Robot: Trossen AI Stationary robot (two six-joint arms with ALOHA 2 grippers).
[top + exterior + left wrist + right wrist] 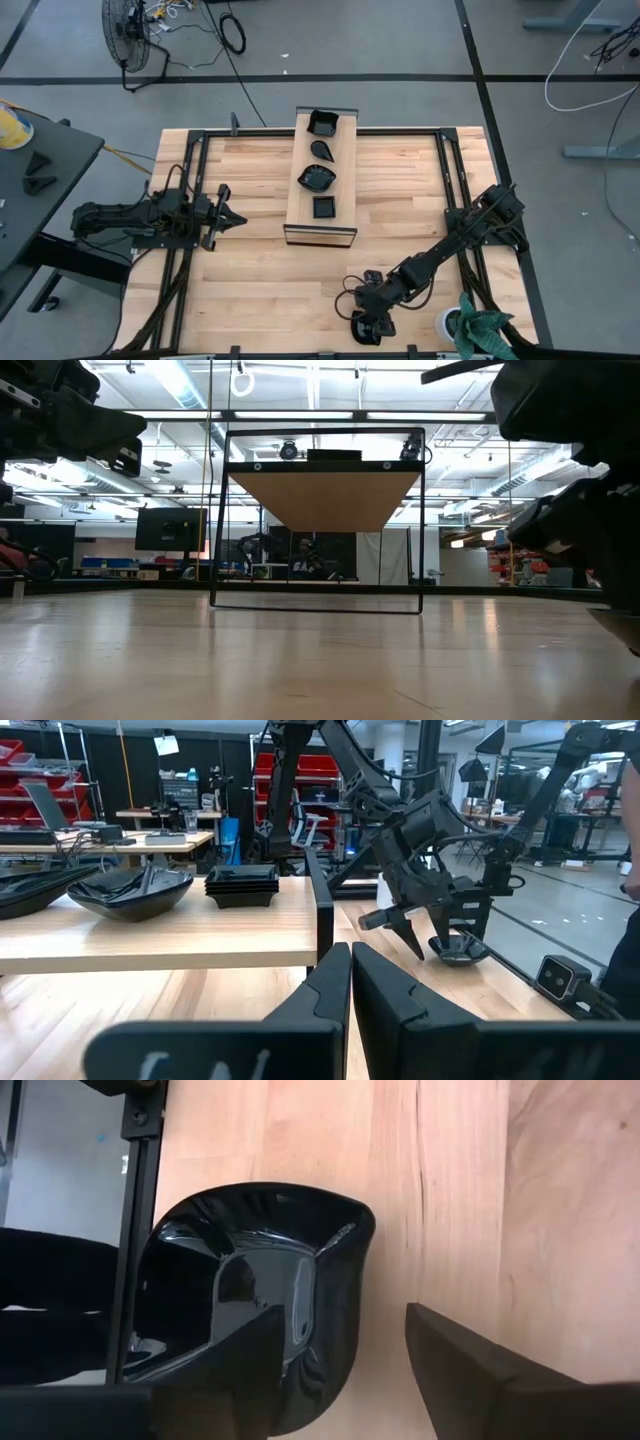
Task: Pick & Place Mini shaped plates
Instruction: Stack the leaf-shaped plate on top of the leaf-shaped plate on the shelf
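Note:
I will next use my right gripper to grab the black plate by the plate's rim [338, 1330], so that I can place it on the wooden board.
A glossy black mini plate [250, 1270] with a wavy rim rests on the table near its near edge, right of centre [362, 334]. My right gripper [345, 1320] slants down over it, open. One finger is over the plate's hollow and the other stands outside its wall, over bare wood. Several more black mini plates [317, 179] sit in a row on a long wooden board [340, 150] at the far middle. My left gripper [228, 217] waits shut and level at the table's left side. My right gripper stands astride the plate's side wall [345, 1250], coming from above at a slant. One finger [250, 1350] is above the hollow, the other [450, 1350] is outside. Whether either finger touches the plate, I cannot tell. The plate sits flat on the table.
A green-leaved plant in a white pot sits at the near right corner, close to the right arm. Black frame rails [190, 190] run along both sides of the table. Bare wood lies between the board and the plate.

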